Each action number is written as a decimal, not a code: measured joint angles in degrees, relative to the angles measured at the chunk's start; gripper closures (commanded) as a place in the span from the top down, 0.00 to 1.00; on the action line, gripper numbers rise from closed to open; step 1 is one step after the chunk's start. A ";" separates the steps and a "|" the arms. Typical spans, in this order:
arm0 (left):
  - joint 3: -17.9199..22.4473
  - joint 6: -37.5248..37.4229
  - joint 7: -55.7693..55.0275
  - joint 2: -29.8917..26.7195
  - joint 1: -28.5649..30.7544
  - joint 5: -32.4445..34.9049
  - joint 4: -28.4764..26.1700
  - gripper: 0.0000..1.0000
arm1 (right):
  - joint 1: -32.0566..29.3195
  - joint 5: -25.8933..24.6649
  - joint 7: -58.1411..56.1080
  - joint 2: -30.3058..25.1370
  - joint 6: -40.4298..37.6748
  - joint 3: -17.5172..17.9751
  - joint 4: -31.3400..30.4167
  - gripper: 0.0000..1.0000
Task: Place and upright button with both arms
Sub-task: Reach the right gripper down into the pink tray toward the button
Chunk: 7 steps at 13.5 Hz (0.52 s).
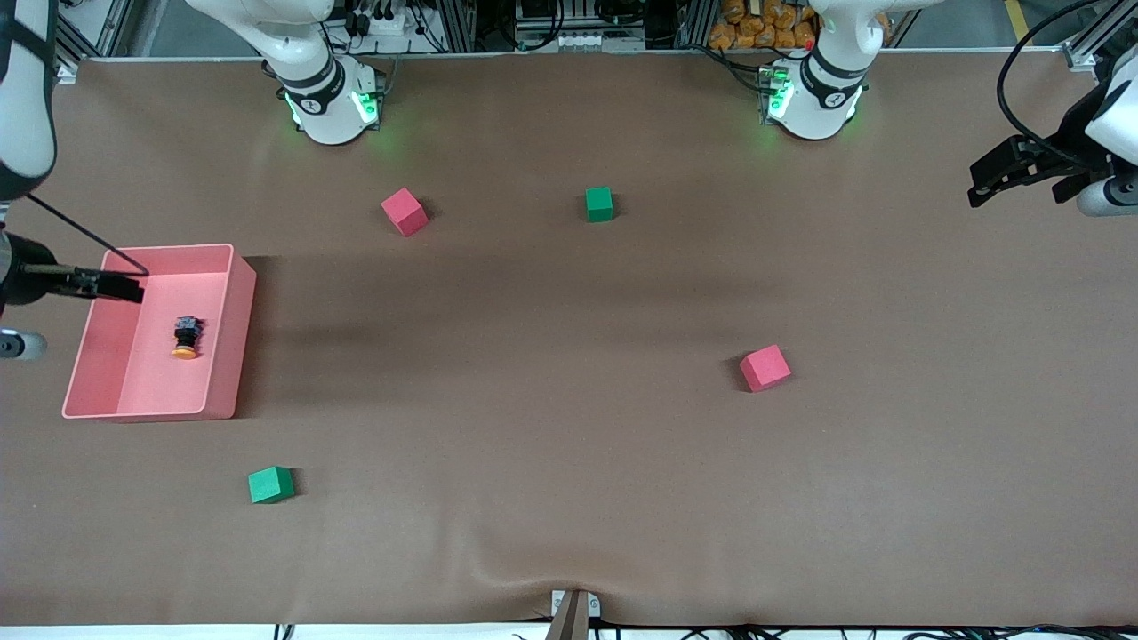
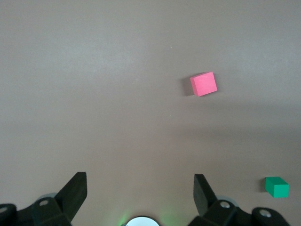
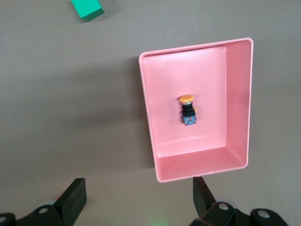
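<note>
My right gripper picks up the button by its black body point(image 1: 187, 335) next, since that leaves its orange cap free beside the fingers.
The button point(image 1: 186, 337) lies on its side in the pink bin point(image 1: 238, 320), orange cap toward the front camera; it also shows in the right wrist view point(image 3: 187, 110). My right gripper point(image 1: 120, 287) is open and empty, up in the air over the bin's point(image 3: 202, 169) long right wall; its jaws point(image 3: 138, 190) stand wide apart. My left gripper point(image 1: 978, 185) is open and empty, held high over the left arm's end of the table, and its jaws point(image 2: 140, 186) frame bare table.
Two red cubes point(image 1: 404, 212) point(image 1: 765, 368) and two green cubes point(image 1: 599, 204) point(image 1: 270, 484) lie scattered on the brown table. The left wrist view shows a red cube point(image 2: 203, 84) and a green cube point(image 2: 277, 187); the right wrist view shows a green cube point(image 3: 87, 9).
</note>
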 measured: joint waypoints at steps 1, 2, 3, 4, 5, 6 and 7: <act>-0.03 -0.02 0.02 0.03 0.00 0.00 -0.01 1.00 | -1.30 0.01 -2.42 1.02 1.81 -0.03 -0.40 1.00; -0.07 -0.03 0.04 0.08 -0.01 0.00 -0.02 1.00 | -3.08 0.29 -5.35 1.82 4.65 -0.05 -1.60 1.00; -0.14 -0.03 0.07 0.15 -0.03 0.00 -0.02 1.00 | -5.19 0.72 -8.96 2.43 8.42 -0.07 -3.86 1.00; -0.23 -0.03 0.12 0.22 -0.06 0.00 -0.03 1.00 | -7.04 0.99 -11.84 2.86 11.91 -0.11 -6.45 1.00; -0.37 -0.03 0.15 0.28 -0.11 0.00 -0.03 1.00 | -8.53 1.23 -13.55 3.31 14.83 -0.13 -9.15 1.00; -0.52 -0.04 0.15 0.31 -0.13 0.00 -0.03 1.00 | -9.41 1.52 -14.34 3.78 16.99 -0.14 -11.69 1.00; -0.59 -0.04 0.15 0.32 -0.15 0.00 -0.03 1.00 | -9.86 1.71 -14.43 4.32 19.28 -0.12 -13.83 1.00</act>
